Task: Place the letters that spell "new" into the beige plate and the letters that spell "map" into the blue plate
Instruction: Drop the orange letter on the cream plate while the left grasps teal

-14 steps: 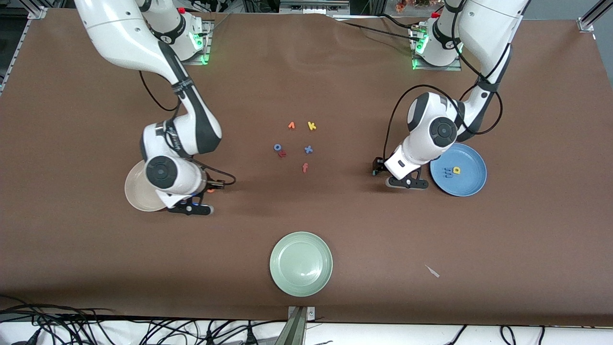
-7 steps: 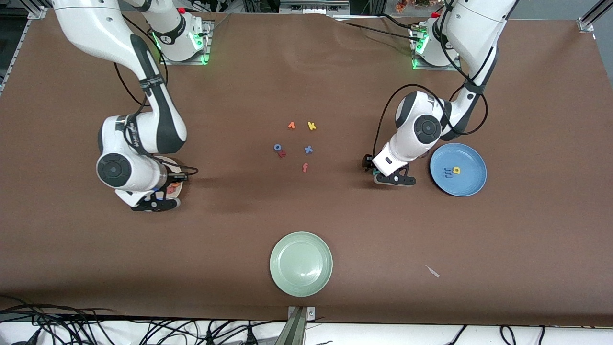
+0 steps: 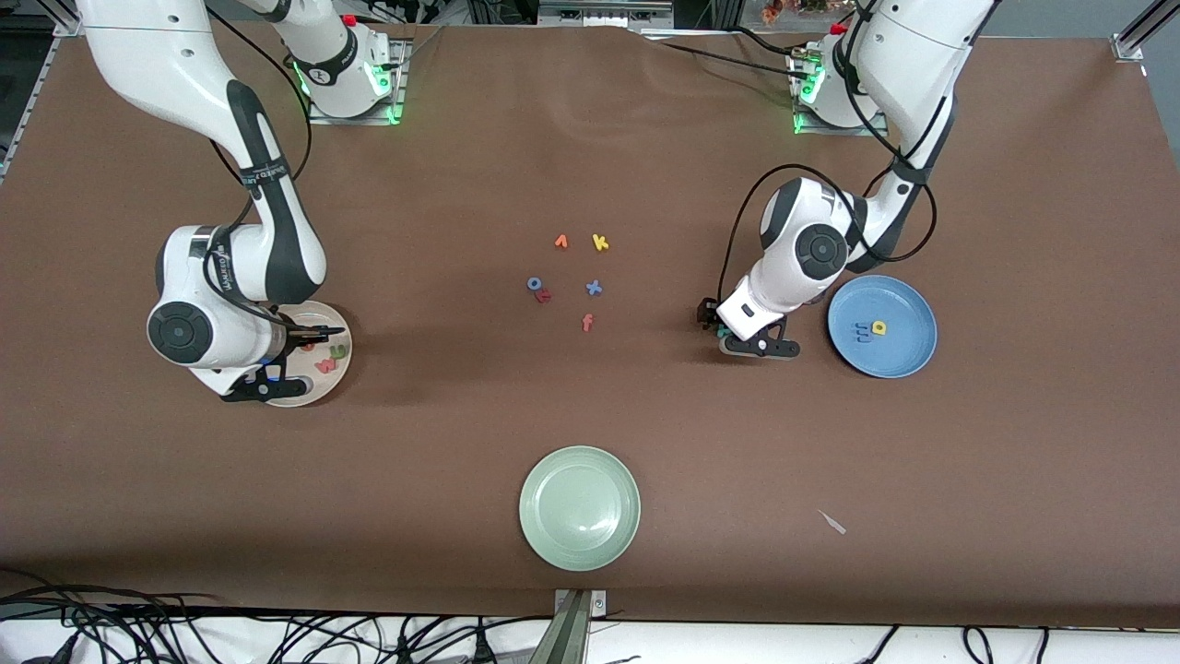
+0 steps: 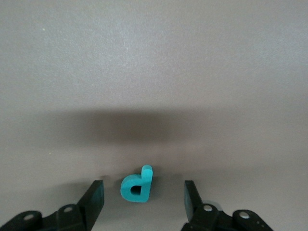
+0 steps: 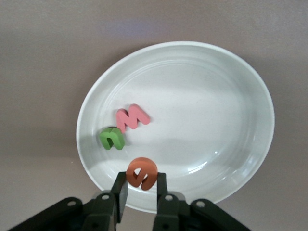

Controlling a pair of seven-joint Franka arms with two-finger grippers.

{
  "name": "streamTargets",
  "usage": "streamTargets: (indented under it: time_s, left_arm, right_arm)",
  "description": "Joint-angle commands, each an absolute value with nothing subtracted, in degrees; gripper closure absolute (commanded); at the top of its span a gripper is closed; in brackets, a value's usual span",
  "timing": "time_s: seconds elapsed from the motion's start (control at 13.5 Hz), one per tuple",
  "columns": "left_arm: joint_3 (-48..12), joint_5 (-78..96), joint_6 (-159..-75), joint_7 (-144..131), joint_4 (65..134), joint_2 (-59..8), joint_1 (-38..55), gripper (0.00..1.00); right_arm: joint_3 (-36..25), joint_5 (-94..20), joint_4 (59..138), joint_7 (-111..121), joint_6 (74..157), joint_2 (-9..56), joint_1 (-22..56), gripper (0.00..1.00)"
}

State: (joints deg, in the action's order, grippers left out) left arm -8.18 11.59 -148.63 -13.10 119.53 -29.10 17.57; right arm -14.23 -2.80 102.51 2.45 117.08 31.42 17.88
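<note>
My left gripper's fingers are low at the table, level with the teal p's bowl [image 3: 724, 331] [image 4: 135, 188], so my left gripper closes on the p next.
The beige plate [image 3: 312, 393] [image 5: 202, 96] lies toward the right arm's end of the table. In it lie a green n [image 3: 339, 350] [image 5: 113, 138] and a salmon w [image 3: 324, 365] [image 5: 132, 117]. My right gripper [image 3: 297, 350] [image 5: 141, 180] hangs over the plate's rim, shut on the orange e [image 5: 142, 173]. The blue plate [image 3: 902, 358] holds a blue m [image 3: 861, 332] and a yellow a [image 3: 879, 326]. Beside it, my left gripper [image 3: 725, 332] [image 4: 142, 190] stands open low over the table, its fingers apart on either side of the teal p [image 4: 137, 185].
Loose letters lie mid-table: an orange v-shape [image 3: 560, 242], a yellow k [image 3: 600, 243], a blue o [image 3: 534, 284] touching a red letter [image 3: 543, 296], a blue x [image 3: 594, 288], a red f [image 3: 587, 322]. A pale green plate [image 3: 579, 507] sits near the front edge.
The right arm has carried the orange e sideways from beside the beige plate to over it. The left gripper shifted a little away from the blue plate, then held still.
</note>
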Motion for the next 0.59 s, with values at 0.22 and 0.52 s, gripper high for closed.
streamTargets:
  time_s: [0.22, 0.52]
  left_arm:
    - [-7.6, 11.9, -149.5, -12.7, 119.8, -29.6, 18.3, 0.51]
    - [-7.6, 9.9, -149.6, -12.5, 119.8, -29.5, 18.1, 0.83]
  right_arm:
    - [-13.2, -5.6, 98.9, -0.2, 112.7, 30.6, 18.6, 0.00]
    - [-9.2, -5.6, 93.7, -9.7, 104.5, 30.3, 19.9, 0.00]
